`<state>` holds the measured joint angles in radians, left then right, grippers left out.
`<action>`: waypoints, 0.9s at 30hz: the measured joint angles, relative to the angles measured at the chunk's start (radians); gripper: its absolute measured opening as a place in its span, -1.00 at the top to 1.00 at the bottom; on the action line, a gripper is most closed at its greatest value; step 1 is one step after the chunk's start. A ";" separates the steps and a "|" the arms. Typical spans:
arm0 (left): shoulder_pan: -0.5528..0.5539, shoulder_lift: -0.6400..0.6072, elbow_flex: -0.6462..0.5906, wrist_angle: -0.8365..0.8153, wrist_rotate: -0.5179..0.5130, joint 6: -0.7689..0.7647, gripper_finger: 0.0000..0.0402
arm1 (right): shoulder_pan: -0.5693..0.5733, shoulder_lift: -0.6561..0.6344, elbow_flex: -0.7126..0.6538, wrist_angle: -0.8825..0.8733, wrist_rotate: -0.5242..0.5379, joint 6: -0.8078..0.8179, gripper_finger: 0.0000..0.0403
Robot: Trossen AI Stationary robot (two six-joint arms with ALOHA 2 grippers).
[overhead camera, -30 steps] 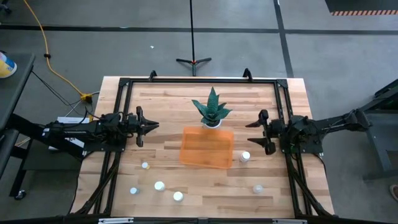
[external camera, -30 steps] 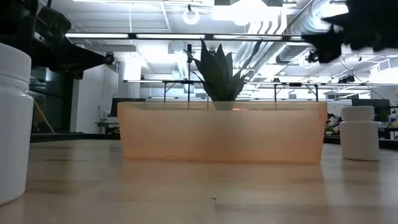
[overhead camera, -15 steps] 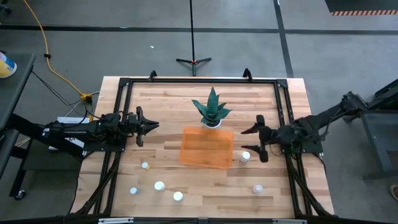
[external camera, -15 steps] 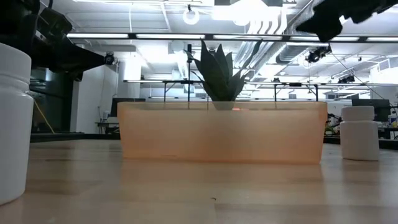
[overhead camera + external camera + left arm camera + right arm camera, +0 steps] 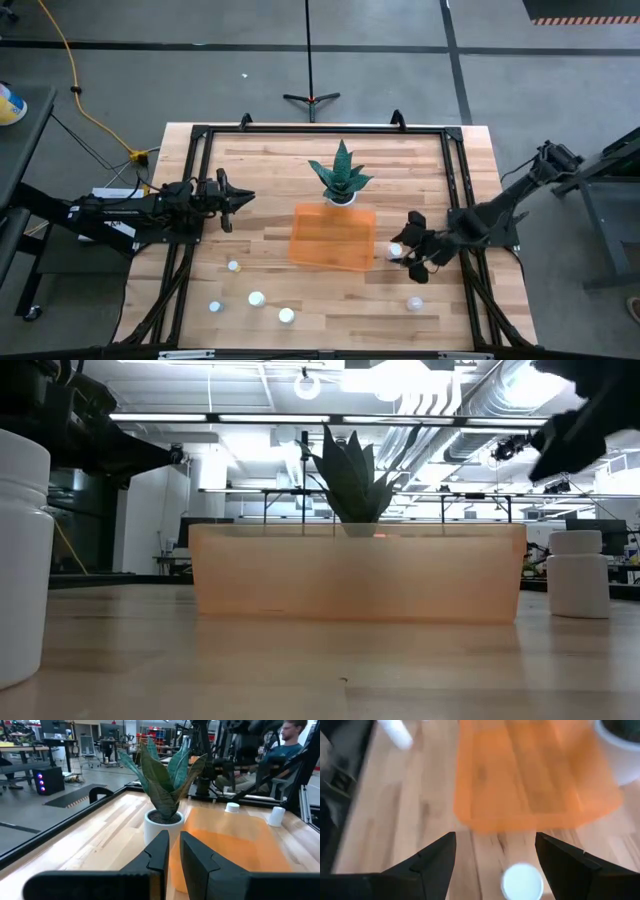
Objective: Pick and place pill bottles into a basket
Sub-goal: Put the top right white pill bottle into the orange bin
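Observation:
I will next grab the pill bottle by its round sides with my right gripper, to put it into the orange basket (image 5: 333,237) (image 5: 520,775).
Several small white pill bottles stand on the wooden table: three near the front left (image 5: 256,299), one farther left (image 5: 233,266), one at front right (image 5: 414,302), and one (image 5: 396,251) beside the right end of the orange basket (image 5: 333,237). My right gripper (image 5: 408,247) is open and hovers over that last bottle (image 5: 522,882), its fingers (image 5: 435,860) standing wide on either side without touching it. My left gripper (image 5: 235,197) is partly open and empty, waiting at the table's left and pointing at the basket (image 5: 225,835).
A spiky green plant in a white pot (image 5: 341,175) stands just behind the basket. A black metal frame (image 5: 320,130) runs around the table edges. In the low view a bottle (image 5: 22,560) looms at the left and another (image 5: 578,573) stands right of the basket (image 5: 355,572).
My right gripper has moved toward the table's near edge and leftward, from beside the frame to over the bottle next to the basket, and has tipped its fingers downward. It has stayed open. The bottles and the basket have not moved.

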<state>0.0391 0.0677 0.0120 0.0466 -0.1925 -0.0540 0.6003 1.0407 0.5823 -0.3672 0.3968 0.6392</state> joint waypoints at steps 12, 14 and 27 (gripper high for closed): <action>0.000 0.000 0.000 0.004 -0.002 0.000 0.59 | 0.003 0.162 0.000 -0.040 0.003 -0.010 -0.30; 0.000 0.000 0.000 0.004 -0.003 0.000 0.59 | 0.003 0.166 0.000 -0.040 -0.003 -0.009 -0.30; 0.000 0.000 0.000 0.004 -0.005 0.000 0.59 | 0.002 0.171 0.000 -0.103 0.009 -0.010 -0.30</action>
<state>0.0391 0.0677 0.0117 0.0502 -0.1970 -0.0540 0.6022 1.2121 0.5819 -0.4700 0.4053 0.6289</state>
